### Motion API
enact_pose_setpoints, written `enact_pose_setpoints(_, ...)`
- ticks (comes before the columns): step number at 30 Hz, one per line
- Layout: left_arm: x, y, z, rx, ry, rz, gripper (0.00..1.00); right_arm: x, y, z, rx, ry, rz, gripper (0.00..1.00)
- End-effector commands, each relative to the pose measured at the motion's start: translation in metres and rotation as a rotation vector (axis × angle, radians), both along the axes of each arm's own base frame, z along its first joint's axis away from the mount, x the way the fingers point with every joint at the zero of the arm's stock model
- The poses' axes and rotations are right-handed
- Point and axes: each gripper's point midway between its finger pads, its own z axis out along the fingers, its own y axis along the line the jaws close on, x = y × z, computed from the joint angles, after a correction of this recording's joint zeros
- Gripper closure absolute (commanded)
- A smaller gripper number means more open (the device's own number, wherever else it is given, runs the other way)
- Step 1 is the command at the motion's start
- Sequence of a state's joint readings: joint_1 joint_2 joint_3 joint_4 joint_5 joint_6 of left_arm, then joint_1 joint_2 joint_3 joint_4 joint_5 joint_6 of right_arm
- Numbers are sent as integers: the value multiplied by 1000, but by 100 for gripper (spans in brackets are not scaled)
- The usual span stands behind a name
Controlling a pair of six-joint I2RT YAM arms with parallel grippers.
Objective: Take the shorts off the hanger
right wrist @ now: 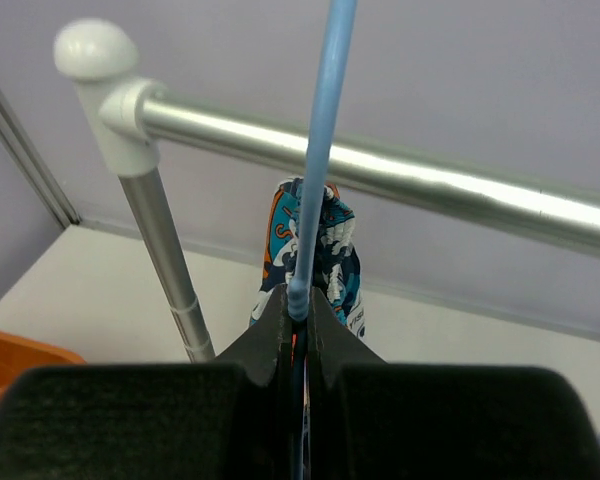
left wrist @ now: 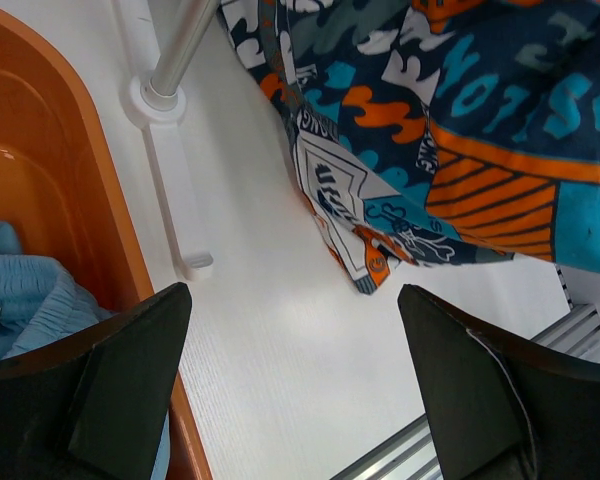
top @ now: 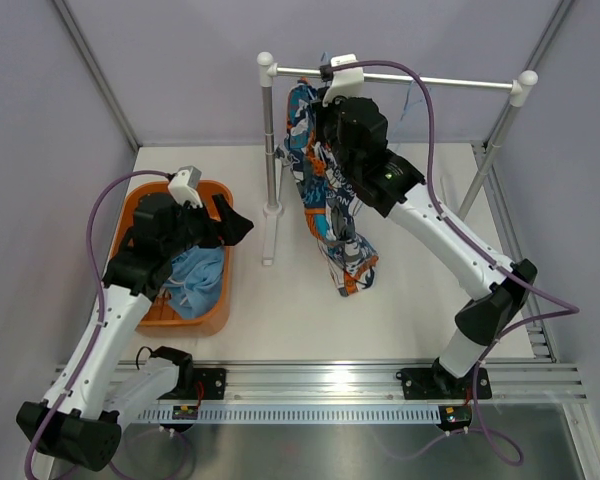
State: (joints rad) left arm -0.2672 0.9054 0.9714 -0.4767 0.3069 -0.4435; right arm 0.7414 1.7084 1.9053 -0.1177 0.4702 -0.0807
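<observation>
My left gripper will grab the printed shorts by the waist edge on the basket side next, so that the hanger stays free to slip out.
The printed navy, orange, white and teal shorts (top: 325, 215) hang from a light blue hanger (right wrist: 320, 150) by the rack's rail (top: 430, 82), their lower end resting on the table. My right gripper (top: 330, 112) is shut on the hanger's thin blue stem (right wrist: 298, 305), just above the shorts (right wrist: 325, 250). The plain light blue shorts (top: 195, 280) lie in the orange basket (top: 195, 325). My left gripper (top: 235, 225) is open and empty over the basket's right rim, with the printed shorts (left wrist: 460, 120) ahead of its fingers (left wrist: 293, 300).
The rack's left post (top: 270, 150) and its white foot (left wrist: 165, 160) stand between basket and printed shorts. A second thin blue hanger (top: 410, 100) hangs further right on the rail. The metal rail of the arm bases (top: 380, 385) runs along the near edge.
</observation>
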Motion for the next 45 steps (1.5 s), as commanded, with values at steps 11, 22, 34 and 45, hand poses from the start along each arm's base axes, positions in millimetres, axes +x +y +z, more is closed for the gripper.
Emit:
enact_pose_setpoints(11,10,-47,46,-27,-92,-69,12,-72,-25,-27,19,184,144,100)
enact_pose_setpoints(22,55,-135,79,-94,-154,52,12,-136,-29,-56,56,321,247,100)
enact_pose_setpoints(34,84,-166,50,-61,-118,178,21,-159,-59,-53,57,308,200,100)
enact_pose_setpoints(45,87,-160,35,12,-120,186,63,-165,-64,-50,70,304,203,100)
